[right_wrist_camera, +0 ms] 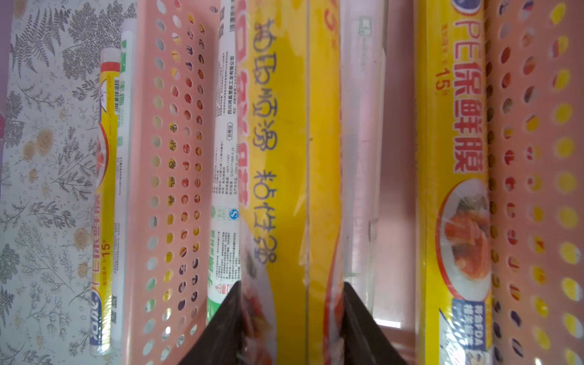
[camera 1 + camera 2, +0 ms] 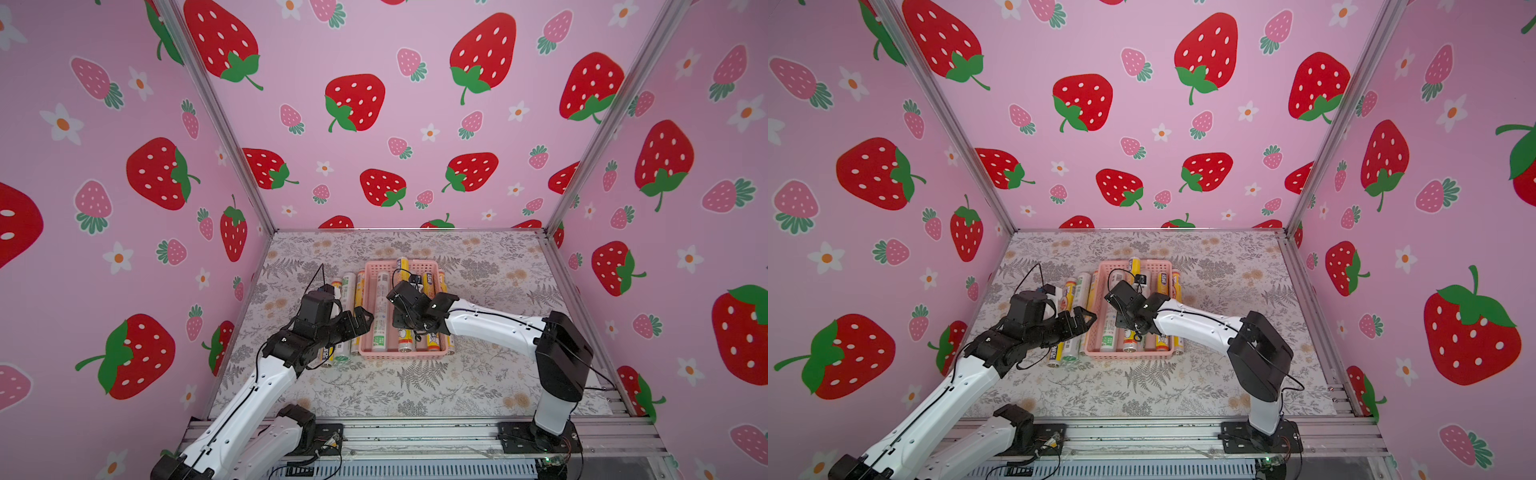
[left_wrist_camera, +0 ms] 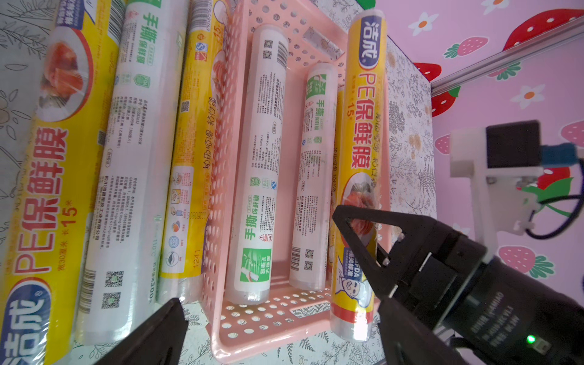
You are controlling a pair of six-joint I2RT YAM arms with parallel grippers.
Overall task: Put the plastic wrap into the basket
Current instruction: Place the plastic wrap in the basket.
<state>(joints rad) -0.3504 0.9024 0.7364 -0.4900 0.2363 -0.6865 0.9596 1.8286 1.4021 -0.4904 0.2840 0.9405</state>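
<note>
I should keep hold of the yellow roll [image 2: 404,341] [image 1: 292,152] with my right gripper, lower it about 7 cm and move it about 2 cm outward until it lies in the gap on the basket's pink bottom, and only then let go. The yellow roll is still hanging high and overlaps a white roll.
The pink basket [image 2: 405,354] [image 2: 1129,354] [image 3: 252,344] sits mid-table. My right gripper [image 2: 409,326] [image 2: 1133,328] [image 1: 290,284] is shut on a yellow plastic wrap roll [image 2: 402,266] [image 3: 363,126] [image 1: 290,158], held lengthwise over the basket with its far end past the far rim. Two white rolls [image 3: 262,158] [image 3: 316,158] and a yellow roll [image 1: 452,158] lie inside. My left gripper [image 2: 363,322] [image 2: 1086,322] [image 3: 284,347] is open and holds nothing, hovering at the basket's near left corner.
Left of the basket three rolls lie side by side on the floral tablecloth: yellow [image 3: 47,158], white [image 3: 136,158], yellow [image 3: 192,142]. Another yellow roll [image 2: 451,343] lies against the basket's right wall. Strawberry-print walls close in three sides.
</note>
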